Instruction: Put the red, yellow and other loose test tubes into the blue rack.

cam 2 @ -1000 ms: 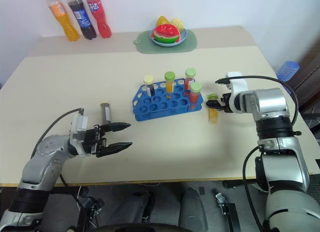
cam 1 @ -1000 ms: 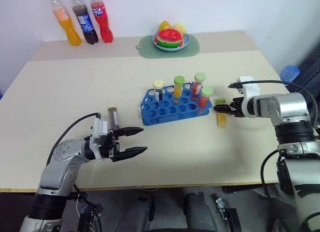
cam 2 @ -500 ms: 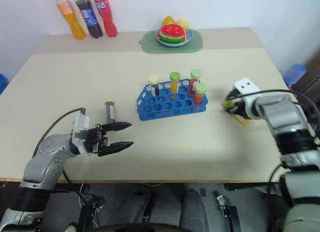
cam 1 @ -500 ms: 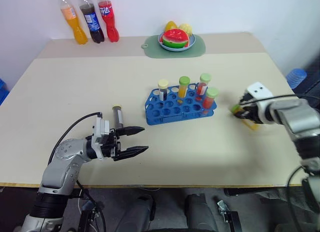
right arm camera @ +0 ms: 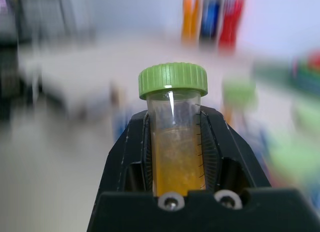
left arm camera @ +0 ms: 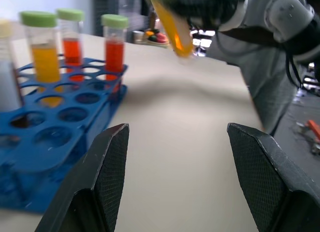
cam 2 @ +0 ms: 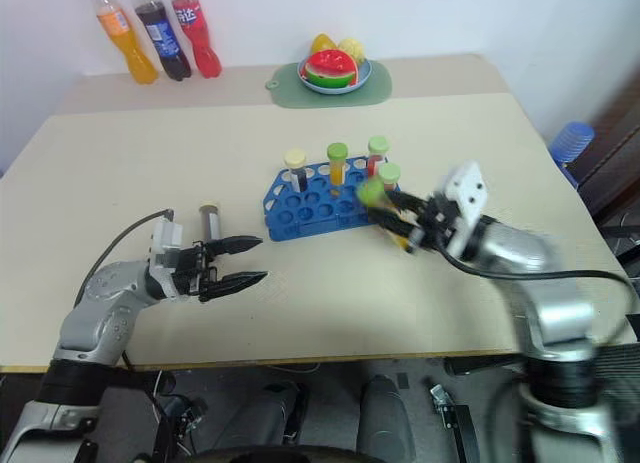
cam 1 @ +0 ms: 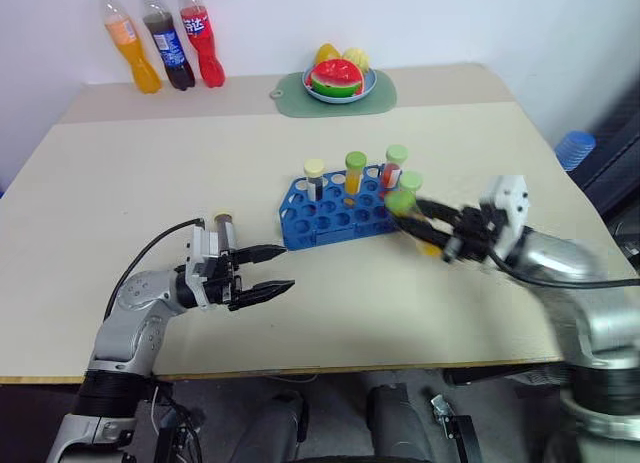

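The green-capped yellow tube tilts, its base beside the blue rack (cam 1: 335, 215), and would miss if I opened now, so my right gripper should move about 8 cm across, toward the rack's open holes, and about 6 cm down first.
The blue rack (cam 1: 335, 215) sits mid-table with several capped tubes upright in its back holes. My right gripper (cam 1: 422, 213) is shut on a yellow test tube (right arm camera: 174, 151) with a green cap (cam 1: 399, 201). It holds the tube tilted in the air, just off the rack's right front corner. The same tube (left arm camera: 173, 25) also shows in the left wrist view. A dark brown tube (cam 1: 224, 229) with a cream cap lies on the table to the left of the rack. My left gripper (cam 1: 286, 267) hovers open right in front of it, its fingers (left arm camera: 107, 164) pointing toward the rack.
Three soda bottles (cam 1: 160, 49) stand at the back left corner. A green mat (cam 1: 296, 96) with a fruit plate (cam 1: 340, 78) lies at the back centre. A blue item (cam 1: 573, 148) sits beyond the table's right edge.
My right gripper closed on the yellow tube, lifted it off the table at the right and swung it left to the rack's right end. The left gripper stayed put.
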`<control>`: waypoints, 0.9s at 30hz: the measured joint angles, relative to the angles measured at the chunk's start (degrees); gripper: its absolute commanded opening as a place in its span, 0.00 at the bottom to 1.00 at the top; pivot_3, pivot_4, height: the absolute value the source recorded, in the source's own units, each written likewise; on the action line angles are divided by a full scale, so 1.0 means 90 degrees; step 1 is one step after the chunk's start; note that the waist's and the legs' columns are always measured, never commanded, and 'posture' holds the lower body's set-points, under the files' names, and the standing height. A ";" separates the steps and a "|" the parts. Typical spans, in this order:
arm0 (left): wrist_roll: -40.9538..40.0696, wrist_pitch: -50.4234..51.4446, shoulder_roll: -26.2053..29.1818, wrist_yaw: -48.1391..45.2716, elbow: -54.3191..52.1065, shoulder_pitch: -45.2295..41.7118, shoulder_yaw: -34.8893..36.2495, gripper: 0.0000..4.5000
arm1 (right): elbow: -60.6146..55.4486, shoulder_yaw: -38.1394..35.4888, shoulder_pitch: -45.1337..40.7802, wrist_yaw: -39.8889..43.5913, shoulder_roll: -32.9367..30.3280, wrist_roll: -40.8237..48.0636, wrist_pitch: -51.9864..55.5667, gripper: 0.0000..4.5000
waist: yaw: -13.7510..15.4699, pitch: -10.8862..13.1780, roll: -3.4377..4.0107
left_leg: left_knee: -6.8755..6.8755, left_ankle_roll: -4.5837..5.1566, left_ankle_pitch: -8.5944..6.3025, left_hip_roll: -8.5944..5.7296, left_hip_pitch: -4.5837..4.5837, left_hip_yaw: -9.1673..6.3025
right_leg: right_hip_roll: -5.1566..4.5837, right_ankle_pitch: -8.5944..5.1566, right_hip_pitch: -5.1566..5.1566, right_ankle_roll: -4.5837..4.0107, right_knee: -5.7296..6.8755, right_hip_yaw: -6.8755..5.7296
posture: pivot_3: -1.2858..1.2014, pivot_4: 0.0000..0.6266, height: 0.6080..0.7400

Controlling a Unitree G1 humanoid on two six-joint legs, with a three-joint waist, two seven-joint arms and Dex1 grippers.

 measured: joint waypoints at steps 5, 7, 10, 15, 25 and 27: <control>-0.0001 -0.0101 0.0017 0.0040 0.0136 0.0024 0.0228 0.72 | 0.1252 0.0607 -0.0264 -0.0808 0.1581 -0.0719 -0.1703 0.18 | -0.0011 -0.0004 -0.0006 | -0.0001 -0.0004 0.0001 -0.0007 -0.0001 -0.0001 | -0.0001 0.0001 -0.0002 -0.0001 0.0002 0.0000 | 0.52 0.24 1.00; -0.0001 -0.0103 0.0015 0.0079 0.0129 0.0061 0.0264 0.72 | 0.1911 0.0720 -0.0339 -0.1063 0.1901 -0.1035 -0.2356 0.18 | -0.0020 -0.0003 -0.0004 | -0.0002 -0.0007 0.0003 -0.0006 0.0000 -0.0002 | 0.0001 0.0002 -0.0006 -0.0003 0.0006 0.0000 | 0.52 0.24 1.00; -0.0007 -0.0100 0.0043 0.0146 0.0085 0.0137 0.0401 0.72 | 0.2643 0.0757 -0.0406 -0.1294 0.2157 -0.1354 -0.3188 0.18 | -0.0043 -0.0003 -0.0004 | -0.0005 -0.0009 0.0005 -0.0005 0.0000 -0.0004 | 0.0003 0.0002 -0.0009 -0.0003 0.0008 0.0000 | 0.52 0.24 1.00; -0.0009 -0.0097 0.0047 0.0285 -0.0145 0.0286 0.0452 0.72 | 0.4286 0.0682 -0.0857 -0.1922 0.2333 -0.1948 -0.4548 0.18 | -0.0069 -0.0003 -0.0003 | -0.0009 -0.0015 0.0008 0.0002 0.0004 -0.0005 | 0.0014 0.0005 -0.0010 -0.0009 0.0011 0.0000 | 0.52 0.24 1.00; -0.0013 -0.0095 0.0044 0.0491 -0.0392 0.0508 0.0551 0.72 | 0.5494 0.0614 -0.1104 -0.2396 0.2422 -0.2242 -0.5829 0.18 | -0.0066 -0.0006 -0.0001 | -0.0008 -0.0044 0.0003 0.0045 0.0014 -0.0010 | 0.0069 0.0020 -0.0008 -0.0036 0.0010 0.0012 | 0.52 0.24 1.00; -0.0013 -0.0095 0.0024 0.0526 -0.0412 0.0518 0.0576 0.72 | 0.5587 0.0643 -0.1103 -0.2443 0.2469 -0.2286 -0.5930 0.18 | -0.0069 -0.0006 -0.0001 | -0.0010 -0.0051 -0.0001 0.0058 0.0020 -0.0008 | 0.0085 0.0023 -0.0008 -0.0042 0.0010 0.0018 | 0.52 0.24 1.00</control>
